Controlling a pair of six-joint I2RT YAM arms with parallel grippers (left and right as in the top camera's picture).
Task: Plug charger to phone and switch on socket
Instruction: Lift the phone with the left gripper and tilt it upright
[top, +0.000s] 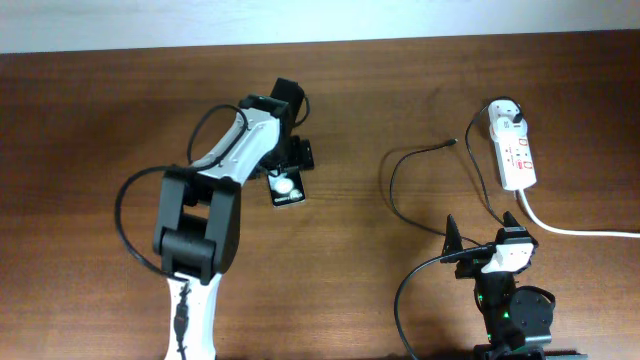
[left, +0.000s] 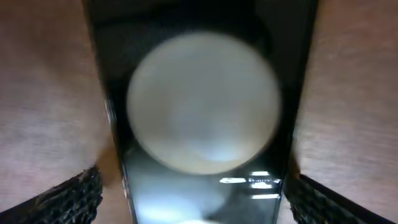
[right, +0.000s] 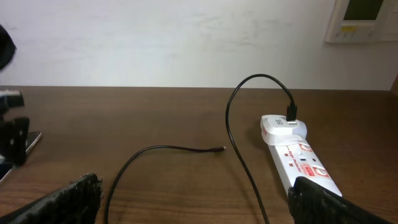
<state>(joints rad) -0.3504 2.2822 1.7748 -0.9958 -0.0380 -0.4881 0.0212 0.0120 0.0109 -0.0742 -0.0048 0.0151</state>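
Next, my left gripper grabs the phone (top: 287, 188) across its long side edges and leaves its near end free, to pass the phone to my right gripper.
The phone (top: 287, 188) lies flat at centre-left, black with a white round blob on its face. My left gripper (top: 289, 165) hangs low over it, open. In the left wrist view the phone (left: 202, 106) fills the frame, and the left gripper's fingers (left: 196, 199) straddle its sides. The charger cable (top: 395, 190) loops across the table from the adapter, and its tip (top: 455, 142) lies loose. The cable also shows in the right wrist view (right: 161, 148). The socket (top: 515, 150) lies at the far right. My right gripper (top: 483, 237) is open and empty near the front edge, high above the table (right: 196, 205).
A white adapter (top: 505, 115) sits plugged in at the strip's far end. A thick white cord (top: 570, 228) runs off the right edge. The left arm's body (top: 200, 220) stretches over the left of the table. A white wall stands behind the table.
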